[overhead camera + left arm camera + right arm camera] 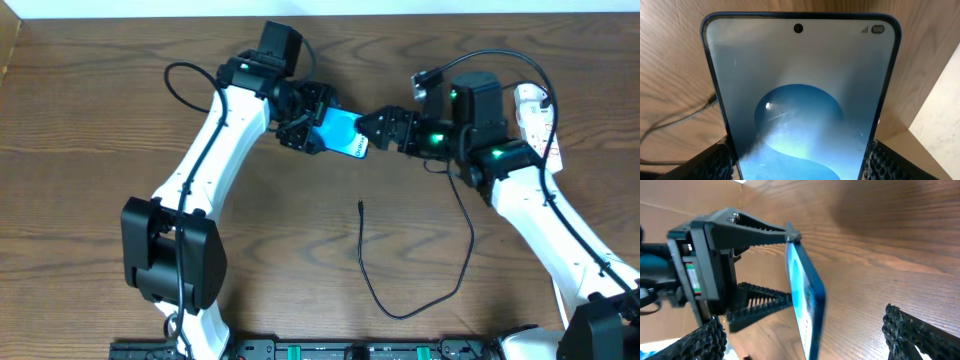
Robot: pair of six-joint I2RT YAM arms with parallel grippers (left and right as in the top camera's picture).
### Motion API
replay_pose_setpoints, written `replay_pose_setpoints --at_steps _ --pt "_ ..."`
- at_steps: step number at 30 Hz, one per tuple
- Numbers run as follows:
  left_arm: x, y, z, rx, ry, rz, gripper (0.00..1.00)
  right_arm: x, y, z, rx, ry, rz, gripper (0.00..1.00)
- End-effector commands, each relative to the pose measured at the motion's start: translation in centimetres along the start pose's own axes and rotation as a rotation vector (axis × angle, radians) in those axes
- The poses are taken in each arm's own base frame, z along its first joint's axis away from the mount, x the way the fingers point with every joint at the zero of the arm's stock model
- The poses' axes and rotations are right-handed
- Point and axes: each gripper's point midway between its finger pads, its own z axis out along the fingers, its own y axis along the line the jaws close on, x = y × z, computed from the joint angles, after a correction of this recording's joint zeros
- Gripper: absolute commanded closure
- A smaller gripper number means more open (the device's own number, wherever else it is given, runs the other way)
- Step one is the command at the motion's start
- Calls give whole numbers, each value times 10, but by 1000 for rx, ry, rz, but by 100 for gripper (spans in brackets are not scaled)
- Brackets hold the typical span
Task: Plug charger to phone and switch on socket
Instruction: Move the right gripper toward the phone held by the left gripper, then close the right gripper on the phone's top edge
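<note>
My right gripper's fingers only reach the phone's loose end in the overhead view, so I need to move them toward the phone's blue screen before closing on the phone.
The phone (338,130) has a bright blue screen and is held up off the table by its long edges in my left gripper (310,125). In the left wrist view the phone (800,90) fills the frame between the two fingers of the left gripper (800,162). My right gripper (372,128) is open at the phone's free end. In the right wrist view the phone (807,300) stands edge-on between the spread fingers of the right gripper (805,325), which do not touch it. The charger cable (400,312) lies loose on the table, its plug tip (360,206) free. The socket (537,125) lies at the far right, partly under the right arm.
The black cable loops from the table's middle toward the front, then runs back up under the right arm. The left gripper's body (705,265) shows in the right wrist view. A thin cable (675,122) lies on the wood in the left wrist view.
</note>
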Motion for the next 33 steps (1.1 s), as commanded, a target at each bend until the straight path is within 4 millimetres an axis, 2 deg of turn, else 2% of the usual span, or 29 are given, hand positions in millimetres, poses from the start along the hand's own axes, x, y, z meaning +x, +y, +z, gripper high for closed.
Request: replay_pose_setpoints --at_steps 1,9,15,19,26,30,33 --pt "16 -4 -6 18 40 -14 93 -4 2 6 39 -27 -55 1" --pt "38 -4 -8 14 160 -41 93 -3 1 9 62 -33 -76 3" --pt "41 -3 -8 10 174 -75 93 1 4 11 57 -23 -85 5" --pt "49 -3 -10 4 223 -116 93 5 7 14 57 -16 -120 7" --pt "51 -3 -10 2 231 -125 93 7 0 16 115 -24 -127 11" --pt "52 -3 -10 1 235 -123 93 8 0 16 117 -22 -125 17" --pt "54 -3 -9 -2 237 -119 93 8 0 16 117 -22 -126 25"
